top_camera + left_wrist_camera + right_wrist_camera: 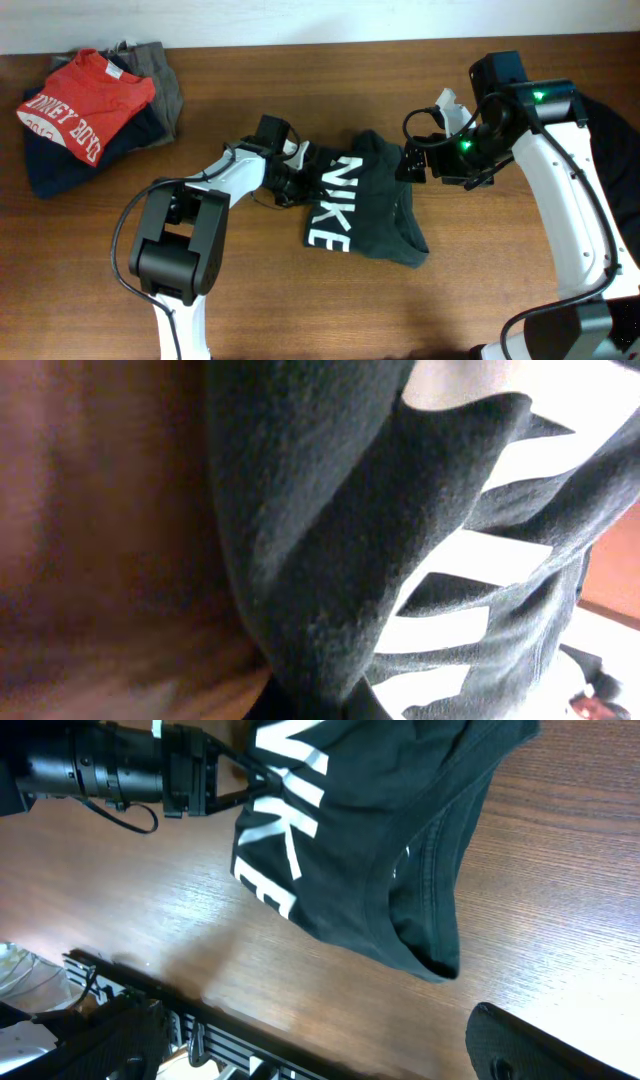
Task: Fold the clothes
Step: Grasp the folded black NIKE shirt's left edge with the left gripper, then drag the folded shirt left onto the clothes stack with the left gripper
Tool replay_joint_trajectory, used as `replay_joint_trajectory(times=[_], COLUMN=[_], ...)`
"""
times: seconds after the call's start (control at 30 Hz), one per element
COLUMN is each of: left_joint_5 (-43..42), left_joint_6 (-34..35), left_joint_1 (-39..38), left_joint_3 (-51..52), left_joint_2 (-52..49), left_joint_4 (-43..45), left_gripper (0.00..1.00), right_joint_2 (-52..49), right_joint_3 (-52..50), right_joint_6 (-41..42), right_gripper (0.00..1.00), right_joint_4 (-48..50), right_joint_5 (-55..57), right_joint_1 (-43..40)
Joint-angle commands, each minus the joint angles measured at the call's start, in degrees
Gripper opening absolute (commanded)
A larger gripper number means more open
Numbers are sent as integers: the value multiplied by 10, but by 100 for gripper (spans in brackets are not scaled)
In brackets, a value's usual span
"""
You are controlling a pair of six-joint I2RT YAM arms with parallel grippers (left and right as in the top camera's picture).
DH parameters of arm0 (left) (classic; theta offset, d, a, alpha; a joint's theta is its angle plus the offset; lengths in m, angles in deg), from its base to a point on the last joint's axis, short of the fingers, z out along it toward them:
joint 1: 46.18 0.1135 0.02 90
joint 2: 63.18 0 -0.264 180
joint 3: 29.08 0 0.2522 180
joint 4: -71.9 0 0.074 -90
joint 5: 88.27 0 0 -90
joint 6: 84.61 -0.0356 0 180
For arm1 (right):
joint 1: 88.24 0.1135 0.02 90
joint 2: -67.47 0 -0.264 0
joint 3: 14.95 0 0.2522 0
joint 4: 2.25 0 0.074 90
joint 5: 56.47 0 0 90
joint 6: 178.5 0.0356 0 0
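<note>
I have my left gripper shut on an edge point(378, 212) fold, so the shirt would come along by that fold if I lifted now.
The clothes I work on are one black T-shirt point(365, 205) with white NIKE lettering, lying crumpled mid-table. My left gripper point(290, 182) is at its left edge, shut on a pinched fold of the black fabric point(330, 540). In the right wrist view that gripper point(250, 782) grips the shirt point(380, 840) near the letter N. My right gripper point(410, 162) hovers over the shirt's upper right edge, open and holding nothing. One dark finger point(545, 1050) shows at the lower right of its view.
A pile of folded garments sits at the far left corner: a red one with white lettering point(85, 100) on top, navy point(50, 170) beneath, grey point(162, 85) behind. Dark fabric point(612, 135) lies at the right edge. The table's front edge point(150, 985) shows.
</note>
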Motion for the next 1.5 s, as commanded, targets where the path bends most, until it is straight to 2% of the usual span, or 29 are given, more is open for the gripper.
replay_joint_trajectory(times=[0.0,0.5,0.9,1.03,1.07,1.2,1.3,1.47], left_joint_5=[27,122,193,212,240,329,343,413], left_joint_6=[7,-2,-48,-83,-106,-113,-148,-151], left_joint_1=[25,110,150,165,170,175,181,184], left_joint_3=[-5,-28,-88,-107,-116,-123,-123,-129], left_joint_2=[-13,-13,-13,-13,-13,-13,-13,-13], left_joint_4=[33,151,154,154,154,170,185,190], left_gripper=[1,1,1,1,1,4,4,4], right_joint_2=[7,7,7,7,7,7,7,7], right_joint_3=[-5,-5,-5,-5,-5,-5,-5,-5], right_joint_6=[3,3,3,3,3,3,3,3], right_gripper=[99,99,99,99,99,99,99,99], right_joint_4=[4,7,7,7,7,7,6,6], right_joint_5=[7,16,18,18,18,18,18,18], right_joint_1=[-4,-4,-4,-4,-4,-4,-4,-4])
